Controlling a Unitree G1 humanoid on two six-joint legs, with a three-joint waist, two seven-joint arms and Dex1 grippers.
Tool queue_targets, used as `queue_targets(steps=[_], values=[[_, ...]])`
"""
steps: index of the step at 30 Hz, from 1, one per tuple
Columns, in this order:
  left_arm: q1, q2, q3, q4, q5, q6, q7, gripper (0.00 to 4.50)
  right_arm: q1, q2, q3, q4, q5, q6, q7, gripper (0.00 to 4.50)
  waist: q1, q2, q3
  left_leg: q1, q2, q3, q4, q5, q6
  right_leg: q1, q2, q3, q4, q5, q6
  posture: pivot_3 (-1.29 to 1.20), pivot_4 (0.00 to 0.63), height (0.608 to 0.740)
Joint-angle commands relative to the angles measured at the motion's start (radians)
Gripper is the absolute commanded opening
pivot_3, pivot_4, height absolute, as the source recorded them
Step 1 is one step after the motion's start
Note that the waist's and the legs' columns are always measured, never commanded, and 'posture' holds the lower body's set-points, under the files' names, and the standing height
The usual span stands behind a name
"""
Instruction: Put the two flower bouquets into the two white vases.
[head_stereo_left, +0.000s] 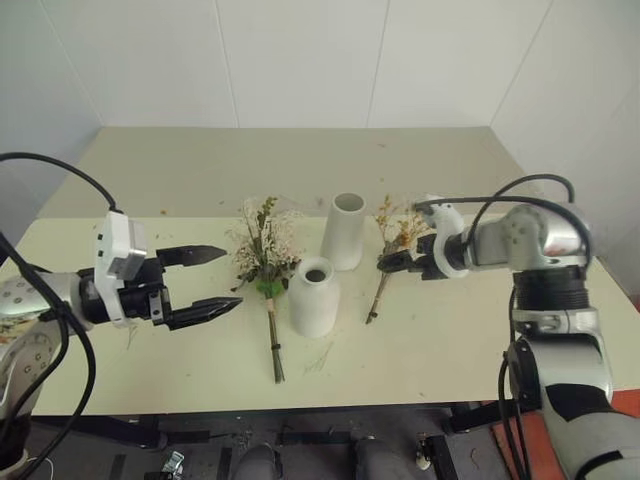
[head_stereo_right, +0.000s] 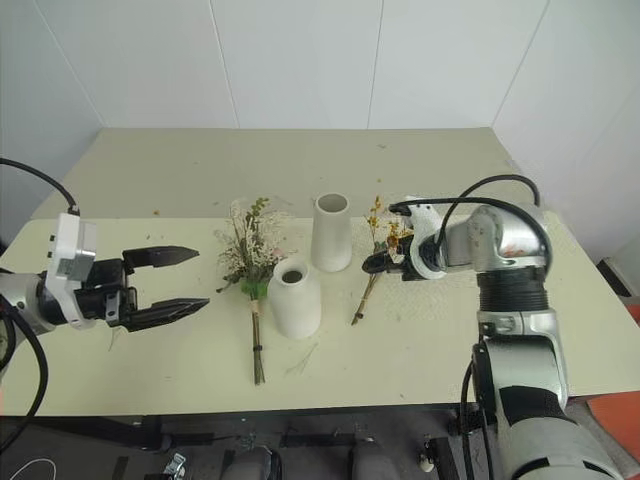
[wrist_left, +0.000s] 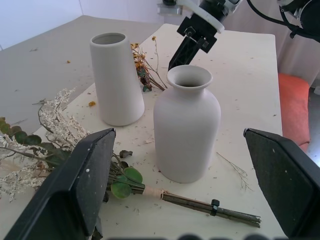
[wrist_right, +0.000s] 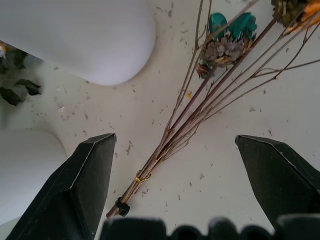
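Note:
My left gripper picks up the fuller bouquet (head_stereo_left: 265, 262) by its bound stems next, since dry, delicate blooms fan out across the top of the bouquet.
Two bouquets lie flat on the cream table (head_stereo_left: 450, 340). The fuller bouquet (head_stereo_left: 265, 262), with cream blooms and green leaves, has its stems (wrist_left: 200, 205) pointing toward the table's front edge. The sparse bouquet (head_stereo_left: 396, 238), with thin twigs (wrist_right: 195, 115), lies to the right. The tall white vase (head_stereo_left: 344, 232) stands upright between them. In front of it stands the bottle-shaped vase (head_stereo_left: 314, 297). My left gripper (head_stereo_left: 232, 277) is open, level, just left of the fuller bouquet. Above the sparse bouquet's twigs, my right gripper (head_stereo_left: 392, 262) tilts down, open, holding nothing.
Dried plant crumbs are scattered over the table. A second table surface (head_stereo_left: 300, 160) runs behind, up to the white wall. An orange-red object (head_stereo_left: 620, 410) sits on the floor at the right. Cables arch over both forearms.

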Motion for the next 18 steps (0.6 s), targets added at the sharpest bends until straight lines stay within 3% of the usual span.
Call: queue_targets(steps=[1, 10, 13, 18], values=[[-0.004, -0.008, 0.007, -0.014, 0.002, -0.026, 0.001, 4.48, -0.057, 0.023, 0.052, 0.119, -0.074, -0.064, -0.020, 4.50, -0.002, 0.000, 0.000, 0.000, 0.000, 0.000, 0.000, 0.000, 0.000, 0.000, 0.000, 0.000, 0.000, 0.000, 0.000, 0.00, 0.150, 0.740], [0.024, -0.028, 0.017, -0.035, 0.006, -0.039, 0.016, 4.48, -0.088, 0.105, 0.210, 0.249, -0.182, -0.258, 0.055, 4.50, -0.016, -0.001, -0.001, 0.004, 0.001, 0.000, 0.000, 0.000, 0.000, 0.003, 0.000, 0.000, 0.001, 0.000, 0.000, 0.00, 0.150, 0.740], [0.022, -0.028, 0.019, -0.033, 0.006, -0.042, 0.020, 4.50, -0.091, 0.136, 0.228, 0.259, -0.206, -0.289, 0.072, 3.89, -0.026, -0.001, -0.001, 0.006, 0.001, 0.000, 0.000, 0.000, 0.000, 0.004, 0.001, 0.000, 0.002, 0.000, 0.000, 0.00, 0.150, 0.740], [0.017, -0.024, 0.021, -0.029, 0.005, -0.041, 0.021, 4.50, -0.085, 0.150, 0.213, 0.265, -0.244, -0.313, 0.071, 2.18, -0.032, -0.001, -0.002, 0.006, 0.002, 0.000, -0.001, 0.000, 0.000, 0.004, 0.002, 0.000, 0.002, 0.000, 0.000, 0.00, 0.150, 0.740]])
